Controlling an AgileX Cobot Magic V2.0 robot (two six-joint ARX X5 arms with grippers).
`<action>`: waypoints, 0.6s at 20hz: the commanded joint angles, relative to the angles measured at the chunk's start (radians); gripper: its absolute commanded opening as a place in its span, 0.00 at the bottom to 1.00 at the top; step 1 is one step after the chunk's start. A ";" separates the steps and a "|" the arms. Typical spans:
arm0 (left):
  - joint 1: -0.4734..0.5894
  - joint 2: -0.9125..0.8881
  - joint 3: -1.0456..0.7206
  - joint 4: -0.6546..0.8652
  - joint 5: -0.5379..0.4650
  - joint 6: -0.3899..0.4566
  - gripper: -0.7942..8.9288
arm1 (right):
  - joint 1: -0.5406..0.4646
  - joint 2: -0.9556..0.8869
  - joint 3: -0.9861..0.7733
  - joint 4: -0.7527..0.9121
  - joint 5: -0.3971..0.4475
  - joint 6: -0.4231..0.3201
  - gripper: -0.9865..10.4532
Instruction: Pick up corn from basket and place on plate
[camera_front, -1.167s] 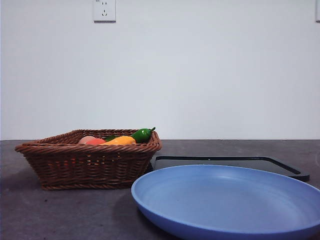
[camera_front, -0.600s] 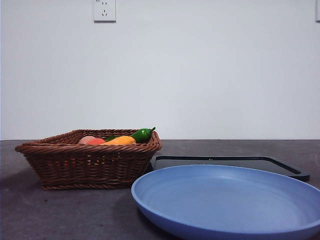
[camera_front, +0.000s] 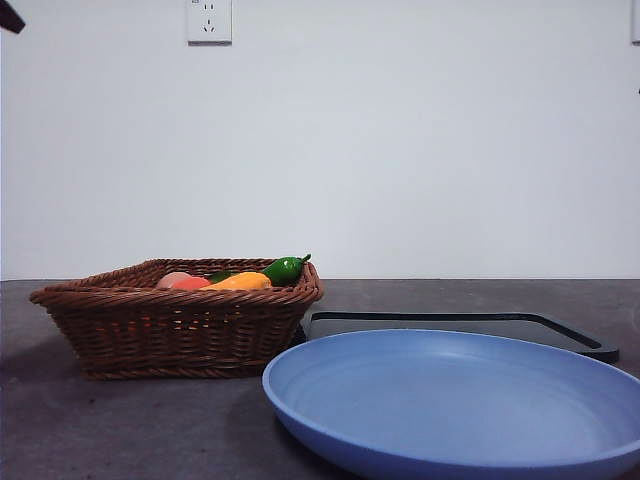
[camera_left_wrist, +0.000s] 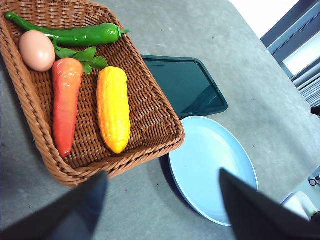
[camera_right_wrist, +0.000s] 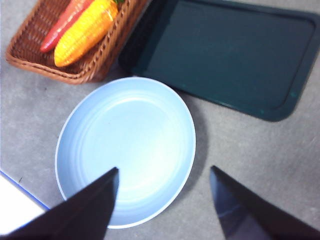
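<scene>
The light-blue plate needs to get ready for the corn (camera_front: 240, 282) from the basket, so my right gripper needs to grab the plate by its rim (camera_front: 622, 400) next.
The orange-yellow corn (camera_left_wrist: 113, 107) lies in the brown wicker basket (camera_left_wrist: 150, 125), beside a carrot (camera_left_wrist: 66, 107). My left gripper (camera_left_wrist: 162, 172) hangs open high above the basket's near corner, holding nothing. The light-blue plate (camera_right_wrist: 125, 145) sits bare beside the basket, and my right gripper (camera_right_wrist: 164, 168) hovers open above it, holding nothing. In the front view the corn (camera_front: 240, 282) peeks over the rim of the basket (camera_front: 180, 325), with the plate (camera_front: 450, 400) near and large at the right. The right wrist view also shows the corn (camera_right_wrist: 82, 31).
A green chili pepper (camera_left_wrist: 75, 35) and a round pinkish egg (camera_left_wrist: 36, 50) also lie in the basket. A flat black tray (camera_right_wrist: 225, 55) lies behind the plate. A black arm tip (camera_front: 10, 15) shows at the front view's top left corner.
A black arm tip has come into the front view's top left corner. The basket, its contents and the plate have not moved.
</scene>
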 joint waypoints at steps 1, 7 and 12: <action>-0.002 0.010 0.017 0.011 0.005 0.016 0.50 | 0.003 0.047 0.018 0.011 -0.001 0.016 0.37; -0.002 0.010 0.017 0.011 0.005 0.015 0.50 | 0.030 0.247 0.018 0.040 0.000 0.019 0.36; -0.002 0.010 0.017 0.011 0.005 0.015 0.50 | 0.070 0.456 0.018 0.142 0.000 0.019 0.36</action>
